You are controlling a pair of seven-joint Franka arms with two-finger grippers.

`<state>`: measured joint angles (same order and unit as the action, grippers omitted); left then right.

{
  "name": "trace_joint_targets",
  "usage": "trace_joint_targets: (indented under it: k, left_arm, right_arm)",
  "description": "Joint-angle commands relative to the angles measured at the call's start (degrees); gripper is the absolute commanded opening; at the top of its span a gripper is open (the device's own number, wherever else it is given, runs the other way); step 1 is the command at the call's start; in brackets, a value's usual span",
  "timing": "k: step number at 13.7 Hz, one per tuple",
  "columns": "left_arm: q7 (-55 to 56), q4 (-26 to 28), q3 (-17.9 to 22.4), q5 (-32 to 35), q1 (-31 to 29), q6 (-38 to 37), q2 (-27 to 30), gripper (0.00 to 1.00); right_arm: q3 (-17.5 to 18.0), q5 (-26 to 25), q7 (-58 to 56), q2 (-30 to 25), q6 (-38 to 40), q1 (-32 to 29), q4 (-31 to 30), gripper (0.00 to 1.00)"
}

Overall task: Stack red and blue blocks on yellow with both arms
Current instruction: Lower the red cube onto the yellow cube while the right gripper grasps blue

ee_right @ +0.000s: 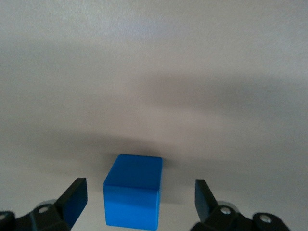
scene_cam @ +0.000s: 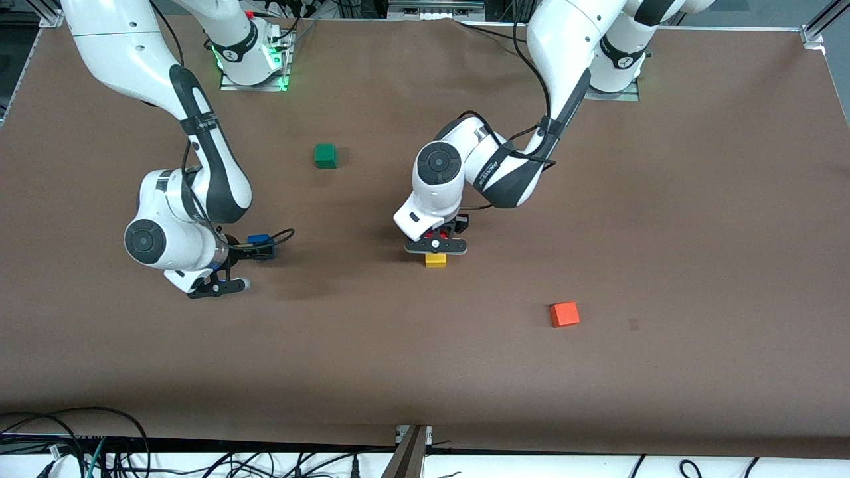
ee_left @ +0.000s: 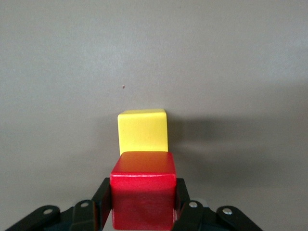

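I will stack the blue block over the yellow cube [scene_cam: 435, 259], so my right gripper will next grab the opposite sides of the blue block [scene_cam: 257, 239].
My left gripper [scene_cam: 435, 239] is shut on the red block [scene_cam: 435, 234] and holds it just over the yellow cube [scene_cam: 435, 259], which sits on the table near the middle. In the left wrist view the red block [ee_left: 143, 192] is clamped between the black fingers [ee_left: 102, 197], with the yellow cube [ee_left: 143, 131] right past it. I cannot tell whether the two cubes touch. My right gripper [scene_cam: 264, 247] is open around the blue block [scene_cam: 257, 239], toward the right arm's end of the table. In the right wrist view the blue block [ee_right: 132, 195] rests on the table between the spread fingers [ee_right: 74, 199], which are clear of it.
A green cube [scene_cam: 325, 156] sits farther from the front camera than the yellow cube, between the two arms. An orange cube [scene_cam: 564, 314] lies nearer the front camera, toward the left arm's end. The brown table [scene_cam: 697, 232] is bare around them. Cables run along the front edge.
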<state>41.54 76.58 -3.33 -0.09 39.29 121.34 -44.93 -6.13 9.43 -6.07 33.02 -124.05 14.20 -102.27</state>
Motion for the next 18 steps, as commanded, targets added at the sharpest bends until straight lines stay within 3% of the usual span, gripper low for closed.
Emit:
trace_joint_targets:
  k: [1,5,11,13,14,15,16,18]
  left_arm:
    - [0.9,-3.6,1.7,0.8,0.5,-1.5,-1.3,0.00]
    - [1.0,-7.0,1.9,0.8,0.5,-1.6,-3.6,0.00]
    - [1.1,-7.5,2.0,0.9,0.6,-1.6,-4.2,0.00]
    - [1.0,-7.4,2.0,0.9,0.5,-1.6,-4.3,0.01]
    - [1.0,-7.4,2.0,0.9,0.5,-1.6,-4.5,0.06]
    - [1.0,-7.5,2.1,0.9,0.5,-1.6,-4.5,0.37]
    - [0.4,-7.4,3.0,1.0,0.5,-1.5,-4.5,0.99]
    - [0.5,-7.6,3.7,0.9,0.8,-1.5,-4.5,1.00]
  right_arm:
    - [0.9,0.9,0.5,-5.1,-5.0,0.2,-8.1,0.99]
    - [0.9,0.9,0.5,-8.1,-7.9,0.2,-12.9,0.99]
    - [0.9,0.9,0.5,-7.3,-14.6,0.9,-15.7,0.98]
    - [0.9,0.9,0.5,-7.1,-14.7,0.9,-15.7,0.90]
    - [0.9,0.9,0.5,-7.1,-14.8,0.9,-15.7,0.84]
    - [0.9,0.9,0.5,-7.0,-14.8,0.9,-15.7,0.78]
    - [0.9,0.9,0.5,-6.7,-15.0,0.9,-15.7,0.75]
    - [0.9,0.9,0.4,-6.5,-15.8,1.0,-15.7,0.68]
